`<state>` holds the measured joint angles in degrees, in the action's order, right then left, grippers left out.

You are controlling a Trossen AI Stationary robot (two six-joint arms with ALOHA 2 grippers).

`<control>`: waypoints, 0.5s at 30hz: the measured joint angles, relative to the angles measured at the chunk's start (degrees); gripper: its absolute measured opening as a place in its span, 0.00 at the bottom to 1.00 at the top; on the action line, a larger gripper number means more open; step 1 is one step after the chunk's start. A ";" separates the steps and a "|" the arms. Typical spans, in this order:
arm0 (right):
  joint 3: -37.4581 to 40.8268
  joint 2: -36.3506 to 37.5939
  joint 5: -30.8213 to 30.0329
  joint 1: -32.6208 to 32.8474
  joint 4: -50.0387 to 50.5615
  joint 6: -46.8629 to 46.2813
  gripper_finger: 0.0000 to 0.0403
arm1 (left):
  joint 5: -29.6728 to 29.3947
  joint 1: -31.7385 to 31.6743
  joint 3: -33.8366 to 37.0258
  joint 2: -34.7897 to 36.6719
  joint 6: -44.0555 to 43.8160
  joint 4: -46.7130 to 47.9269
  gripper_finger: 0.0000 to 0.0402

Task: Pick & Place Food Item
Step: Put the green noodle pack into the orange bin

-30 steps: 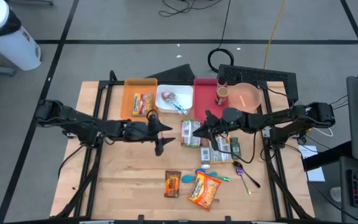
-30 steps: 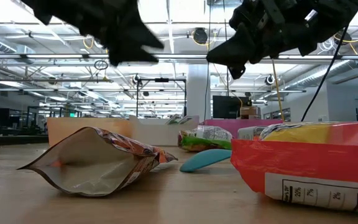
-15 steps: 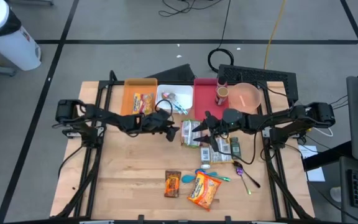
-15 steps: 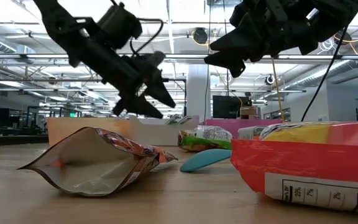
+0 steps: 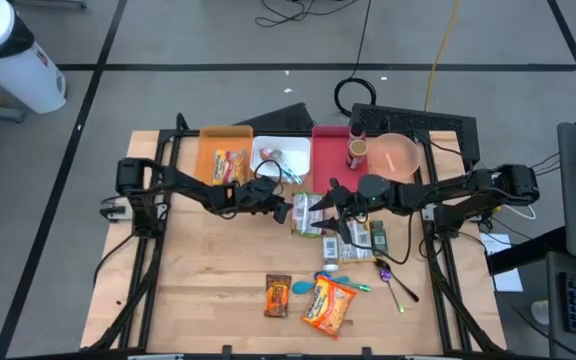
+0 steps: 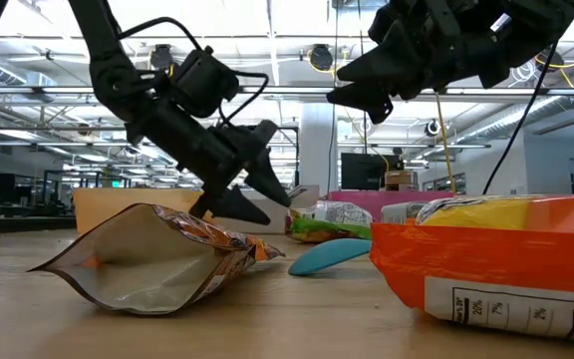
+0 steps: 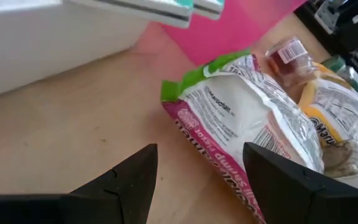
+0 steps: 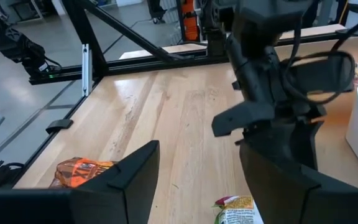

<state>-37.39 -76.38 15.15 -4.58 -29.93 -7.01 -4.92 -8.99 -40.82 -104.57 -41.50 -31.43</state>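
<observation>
My left gripper grips the snack bag by its green top edge (image 7: 197, 81) next, to place it in the orange bin.
A snack bag (image 5: 306, 214) with a green top edge and a pink side lies flat on the table in front of the pink bin; it also shows in the left wrist view (image 7: 247, 121). My left gripper (image 5: 286, 208) is open and low over the table, just left of the bag's green edge, touching nothing; in its wrist view (image 7: 197, 162) the bag lies ahead of the fingers. My right gripper (image 5: 334, 204) is open and raised over the packets to the right of that bag. It shows high in the low view (image 6: 352, 85).
At the far edge stand an orange bin (image 5: 208, 170), a white bin (image 5: 266, 176), a pink bin (image 5: 326, 160) and a pink bowl (image 5: 400, 156). More packets (image 5: 356, 236), a brown packet (image 5: 278, 296), an orange bag (image 5: 328, 306) and utensils (image 5: 394, 282) lie nearer.
My left gripper has gone toward the table's right edge and down, from high over the table's middle to low beside the green-and-pink bag, its fingers staying open.
</observation>
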 joint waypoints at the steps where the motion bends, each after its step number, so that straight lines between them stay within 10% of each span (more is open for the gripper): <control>1: 0.00 0.00 -0.01 0.00 -0.14 0.00 0.54 | 0.00 -0.01 0.00 -0.48 -0.30 -0.55 0.61; 15: 0.00 0.00 0.01 -0.02 -1.98 0.22 0.54 | -1.10 -0.20 -4.78 -0.95 0.69 3.86 0.61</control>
<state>-37.39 -76.38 15.16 -4.60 -31.91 -6.79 -6.02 -9.19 -45.60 -105.51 -40.81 -27.58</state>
